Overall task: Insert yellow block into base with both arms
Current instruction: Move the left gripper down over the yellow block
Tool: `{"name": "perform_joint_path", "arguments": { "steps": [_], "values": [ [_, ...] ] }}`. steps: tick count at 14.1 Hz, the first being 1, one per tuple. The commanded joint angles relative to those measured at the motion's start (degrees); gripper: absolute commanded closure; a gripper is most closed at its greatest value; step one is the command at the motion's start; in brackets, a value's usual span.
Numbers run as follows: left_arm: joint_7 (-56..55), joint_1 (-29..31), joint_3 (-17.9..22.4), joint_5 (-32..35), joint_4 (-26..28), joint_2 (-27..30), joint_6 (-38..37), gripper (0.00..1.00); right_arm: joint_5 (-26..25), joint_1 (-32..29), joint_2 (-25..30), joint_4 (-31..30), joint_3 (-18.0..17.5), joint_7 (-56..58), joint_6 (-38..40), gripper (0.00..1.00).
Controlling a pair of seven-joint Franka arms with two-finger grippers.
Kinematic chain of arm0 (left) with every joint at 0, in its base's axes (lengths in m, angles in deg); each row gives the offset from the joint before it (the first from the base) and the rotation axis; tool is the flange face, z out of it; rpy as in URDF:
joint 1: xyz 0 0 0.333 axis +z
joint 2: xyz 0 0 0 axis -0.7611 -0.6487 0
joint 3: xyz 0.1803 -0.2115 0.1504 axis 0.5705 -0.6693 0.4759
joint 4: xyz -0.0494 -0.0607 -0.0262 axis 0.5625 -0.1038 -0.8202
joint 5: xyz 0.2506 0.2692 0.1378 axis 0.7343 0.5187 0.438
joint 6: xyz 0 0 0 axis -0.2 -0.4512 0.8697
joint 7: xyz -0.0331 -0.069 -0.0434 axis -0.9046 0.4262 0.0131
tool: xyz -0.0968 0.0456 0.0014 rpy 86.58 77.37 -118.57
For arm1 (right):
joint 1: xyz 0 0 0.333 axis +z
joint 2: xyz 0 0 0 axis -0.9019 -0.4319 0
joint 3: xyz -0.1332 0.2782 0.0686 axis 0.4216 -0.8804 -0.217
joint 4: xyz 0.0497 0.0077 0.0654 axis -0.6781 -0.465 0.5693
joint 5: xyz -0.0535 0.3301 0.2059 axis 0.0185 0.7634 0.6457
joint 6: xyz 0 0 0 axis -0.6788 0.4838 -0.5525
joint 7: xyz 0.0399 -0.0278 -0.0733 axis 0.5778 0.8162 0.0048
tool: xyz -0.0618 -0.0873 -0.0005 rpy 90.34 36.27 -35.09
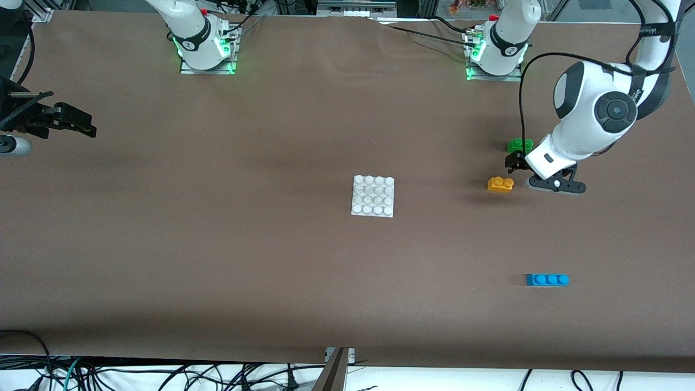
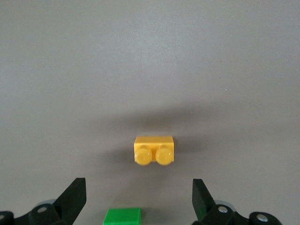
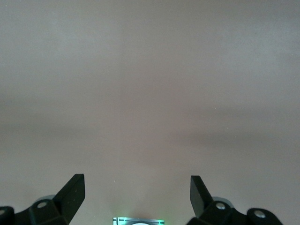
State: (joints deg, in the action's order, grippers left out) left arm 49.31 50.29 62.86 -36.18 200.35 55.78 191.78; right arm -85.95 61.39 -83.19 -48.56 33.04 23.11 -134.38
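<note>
My left gripper grabs the yellow block (image 1: 500, 184) by its ends beside the studs next, to insert it into the white base.
The yellow block (image 1: 500, 184) lies on the brown table toward the left arm's end, studs up; it also shows in the left wrist view (image 2: 154, 150). The white base (image 1: 373, 196) lies flat at the table's middle. My left gripper (image 1: 515, 161) hangs well above the table, over the yellow block and near a green brick (image 1: 519, 144). It is open and empty (image 2: 138, 183), with the yellow block well below its fingertips. My right gripper (image 1: 81, 124) waits up high at the right arm's end of the table, open and empty (image 3: 136, 179), with bare table under it.
A blue three-stud brick (image 1: 547, 279) lies nearer to the front camera than the yellow block. The green brick's edge shows between the left fingers (image 2: 122, 216). The right arm's lit mounting plate (image 3: 138, 220) shows in the right wrist view.
</note>
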Motion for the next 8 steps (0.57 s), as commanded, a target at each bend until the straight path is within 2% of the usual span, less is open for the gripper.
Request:
{"name": "perform_joint_path", "arguments": {
  "steps": [1,8],
  "values": [
    [0.9,0.1,-0.1,1.5,0.1,-3.4,3.8,0.00,-0.7,-0.4,0.4,-0.3,-0.6,0.8,-0.3,0.00],
    [0.7,0.6,0.1,2.1,2.0,-12.7,14.8,0.00,-0.8,-0.2,0.0,1.0,-1.1,-1.2,-2.7,0.00]
  ]
}}
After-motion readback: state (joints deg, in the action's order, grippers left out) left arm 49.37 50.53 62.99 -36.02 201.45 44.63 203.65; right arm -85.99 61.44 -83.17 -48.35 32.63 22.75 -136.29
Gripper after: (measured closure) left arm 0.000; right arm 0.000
